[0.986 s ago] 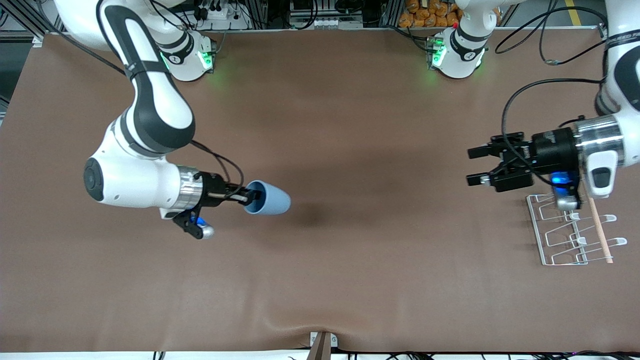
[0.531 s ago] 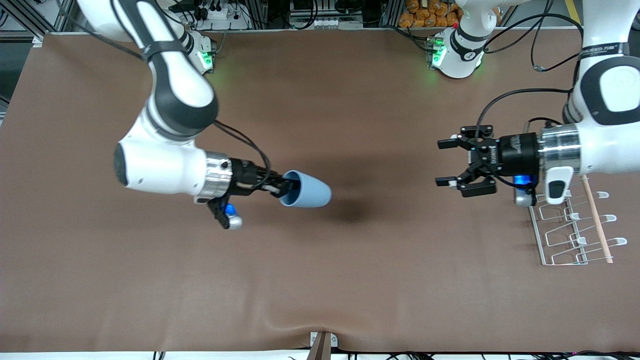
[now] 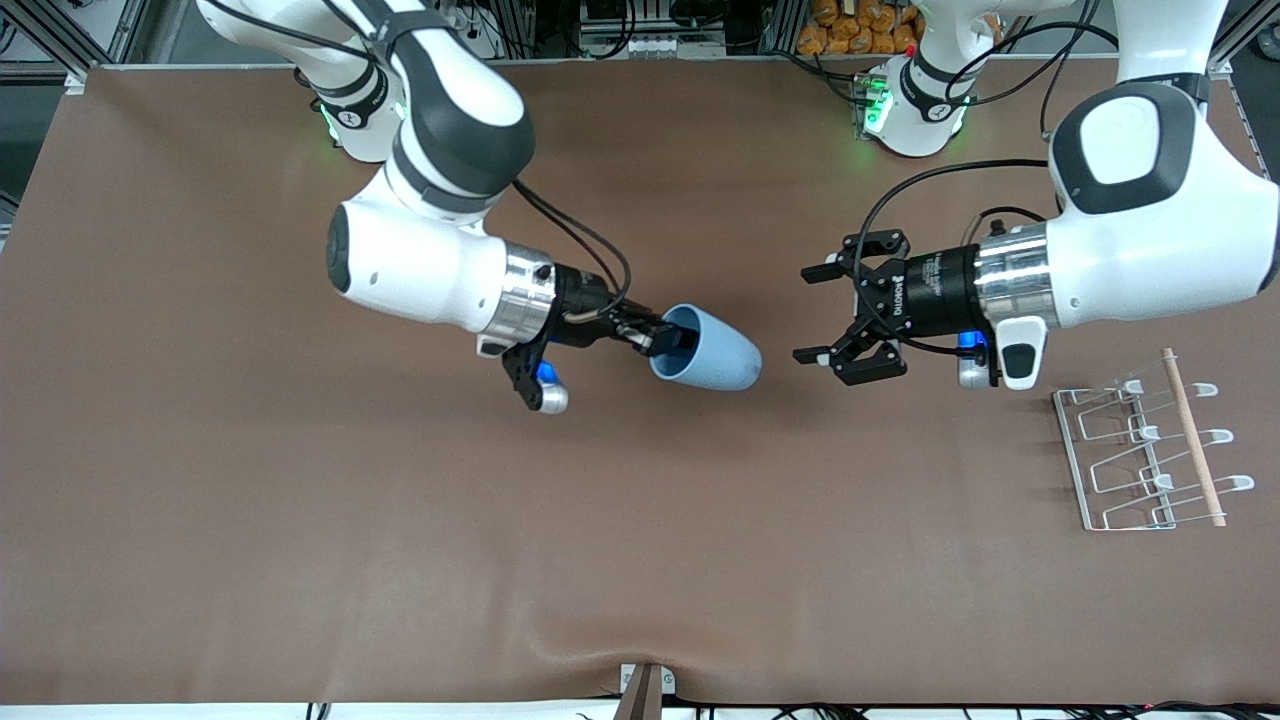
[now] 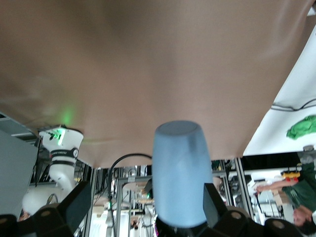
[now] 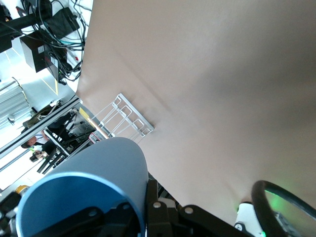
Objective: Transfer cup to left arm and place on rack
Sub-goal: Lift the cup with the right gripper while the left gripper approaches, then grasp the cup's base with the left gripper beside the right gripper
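Note:
The cup needs to be placed on the rack (image 3: pixel 1140 462), so next my left gripper needs to grab it by its closed base end (image 3: pixel 737 360).
The light-blue cup (image 3: pixel 712 353) hangs on its side over the middle of the table, its base pointing toward the left arm's end. My right gripper (image 3: pixel 668 340) is shut on the cup's rim, one finger inside and one outside; the right wrist view shows that grip (image 5: pixel 144 210) on the cup (image 5: pixel 98 173). My left gripper (image 3: pixel 806 314) is open, a short gap from the cup's base. In the left wrist view the cup (image 4: pixel 178 173) sits ahead of the left gripper (image 4: pixel 145 206), close to one finger (image 4: pixel 213 203). The white wire rack (image 3: pixel 1140 462) stands at the left arm's end.
A light wooden rod (image 3: pixel 1190 435) runs along the rack's side. The rack (image 5: pixel 123 117) also shows in the right wrist view. The arm bases (image 3: pixel 915 105) stand along the table's back edge. A small clamp (image 3: pixel 645 688) sits at the near edge of the brown table (image 3: pixel 600 520).
The right arm has carried the cup toward the table's middle. The left gripper has left its spot over the rack and come toward the cup, still open.

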